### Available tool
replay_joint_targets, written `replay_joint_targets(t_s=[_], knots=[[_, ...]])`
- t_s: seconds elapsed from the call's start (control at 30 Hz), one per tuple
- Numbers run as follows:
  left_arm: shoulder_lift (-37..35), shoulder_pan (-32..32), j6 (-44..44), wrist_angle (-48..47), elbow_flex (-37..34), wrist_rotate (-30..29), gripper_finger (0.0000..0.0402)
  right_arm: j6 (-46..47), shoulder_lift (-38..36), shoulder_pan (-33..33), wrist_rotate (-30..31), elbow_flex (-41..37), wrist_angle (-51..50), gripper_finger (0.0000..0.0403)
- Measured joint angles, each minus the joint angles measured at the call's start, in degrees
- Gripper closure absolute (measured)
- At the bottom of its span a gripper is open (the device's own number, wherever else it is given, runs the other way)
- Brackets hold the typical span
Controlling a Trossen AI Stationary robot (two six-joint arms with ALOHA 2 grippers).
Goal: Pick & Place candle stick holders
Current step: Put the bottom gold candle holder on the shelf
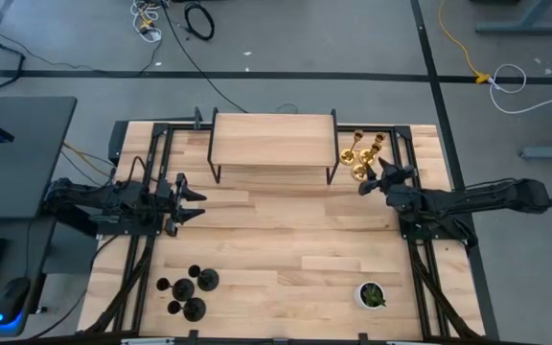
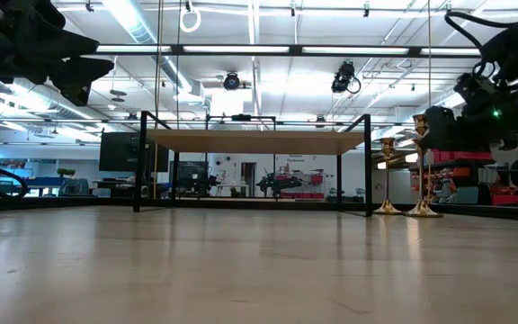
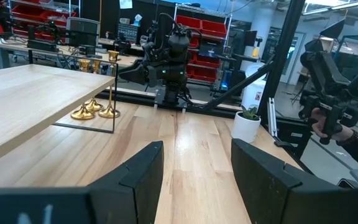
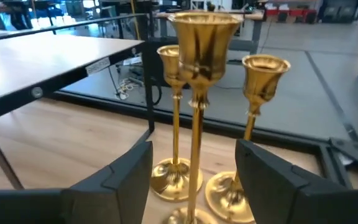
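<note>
The nearest gold holder needs to go on the wooden shelf. My right gripper should grab it by its stem beneath the cup next.
Three gold candle stick holders stand upright on their round bases at the table's far right, beside the wooden shelf; they also show in the right wrist view. Three black holders stand at the near left. My right gripper is open, just short of the gold holders, with the nearest stem ahead between its fingers, not touched. My left gripper is open and empty at the table's left.
A low wooden shelf on a black frame stands at the far middle. A small white pot with a green plant stands at the near right. Bare wood lies across the table's middle.
</note>
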Motion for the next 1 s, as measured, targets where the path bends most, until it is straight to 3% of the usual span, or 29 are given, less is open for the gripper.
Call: replay_joint_targets(t_s=[0.23,1.0], knots=[[0.0,0.0,0.0,0.0,0.0,-0.1,0.0211,-2.5,2.4,-3.5,-0.8,0.0,3.0,0.0176],[0.0,0.0,0.0,0.0,0.0,-0.1,0.0211,-4.9,13.5,-13.0,-11.8,0.0,17.6,0.0182]])
